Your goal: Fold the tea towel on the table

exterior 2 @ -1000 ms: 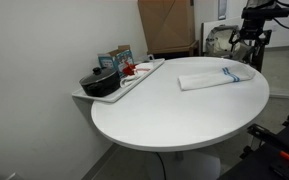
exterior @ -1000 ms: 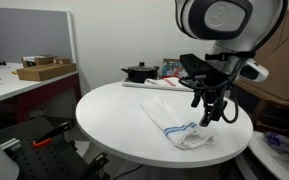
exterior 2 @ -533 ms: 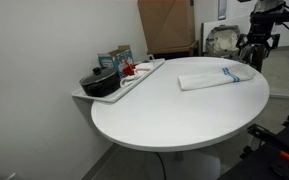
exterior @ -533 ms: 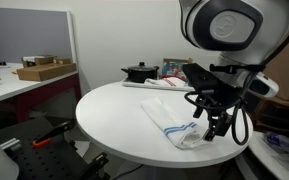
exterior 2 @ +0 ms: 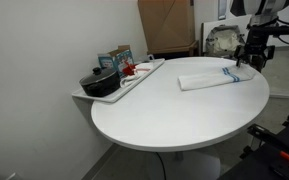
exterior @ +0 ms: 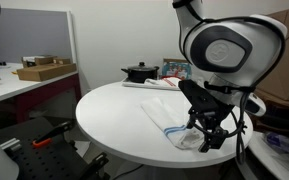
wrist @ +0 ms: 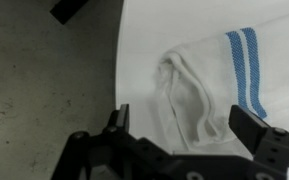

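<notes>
My gripper isn't ready to close yet: its open fingers are above the tea towel, on either side of its folded end. It should move down first and then close on that end of the tea towel.
The tea towel (exterior: 172, 122) is a white cloth with blue stripes, lying partly folded on the round white table (exterior: 114, 115) near its edge. It also shows in an exterior view (exterior 2: 212, 76) and in the wrist view (wrist: 209, 85). My gripper (exterior: 210, 138) is open and hangs just above the towel's bunched end at the table's rim. In the wrist view the gripper (wrist: 189, 122) has its two dark fingers spread on either side of the folded end, with nothing between them but cloth below. In an exterior view the gripper (exterior 2: 246, 62) is over the towel's striped end.
A tray (exterior 2: 119, 88) with a black pot (exterior 2: 100, 82) and boxes sits at the table's side. A rectangular desk (exterior: 19, 82) with cardboard boxes (exterior: 44, 69) stands beyond. The floor (wrist: 44, 90) shows past the table edge.
My gripper has moved down, from higher above the towel's bunched end to just over it. The towel has not moved.
</notes>
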Robot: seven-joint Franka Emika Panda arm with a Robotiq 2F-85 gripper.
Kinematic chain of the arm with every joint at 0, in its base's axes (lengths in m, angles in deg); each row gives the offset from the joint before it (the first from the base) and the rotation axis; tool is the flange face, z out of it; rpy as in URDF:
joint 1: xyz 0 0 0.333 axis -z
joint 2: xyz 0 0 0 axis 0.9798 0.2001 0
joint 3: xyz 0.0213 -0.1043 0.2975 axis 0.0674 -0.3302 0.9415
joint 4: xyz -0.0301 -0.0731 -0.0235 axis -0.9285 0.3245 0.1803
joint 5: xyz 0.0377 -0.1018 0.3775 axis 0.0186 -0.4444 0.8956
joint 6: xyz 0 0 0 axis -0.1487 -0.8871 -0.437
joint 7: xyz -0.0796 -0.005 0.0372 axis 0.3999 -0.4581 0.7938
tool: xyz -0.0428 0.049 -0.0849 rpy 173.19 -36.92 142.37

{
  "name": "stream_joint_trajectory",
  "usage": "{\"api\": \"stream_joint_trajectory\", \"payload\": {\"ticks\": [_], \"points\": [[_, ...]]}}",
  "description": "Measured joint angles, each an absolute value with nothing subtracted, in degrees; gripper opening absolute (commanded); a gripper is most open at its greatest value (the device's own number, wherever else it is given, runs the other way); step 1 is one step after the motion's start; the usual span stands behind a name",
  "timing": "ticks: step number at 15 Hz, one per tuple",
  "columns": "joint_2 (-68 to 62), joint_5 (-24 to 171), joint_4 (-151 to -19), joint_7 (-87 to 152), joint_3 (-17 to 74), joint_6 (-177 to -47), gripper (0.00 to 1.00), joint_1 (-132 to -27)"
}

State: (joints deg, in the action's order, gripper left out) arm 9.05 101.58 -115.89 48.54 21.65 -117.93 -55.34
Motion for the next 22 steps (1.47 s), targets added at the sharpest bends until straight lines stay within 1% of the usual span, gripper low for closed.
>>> {"api": "stream_joint_trajectory", "payload": {"ticks": [1,2,10,11,13,15,17,22], "points": [[9.8,101.6,-115.3,49.1,22.1,-118.1,0.74,-55.2],[10.6,101.6,-114.8,49.6,22.5,-118.1,0.68,-55.1],[13.2,101.3,-111.8,51.7,23.4,-118.2,0.05,-53.8],[13.2,101.2,-111.7,51.7,23.4,-118.2,0.01,-53.6],[13.2,101.2,-111.5,51.7,23.4,-118.1,0.00,-53.4],[12.9,101.2,-111.4,51.7,23.4,-118.1,0.02,-53.3],[11.8,101.2,-111.5,51.7,23.4,-117.6,0.02,-53.0],[4.3,101.2,-113.4,53.2,23.3,-114.0,0.02,-52.4]]}}
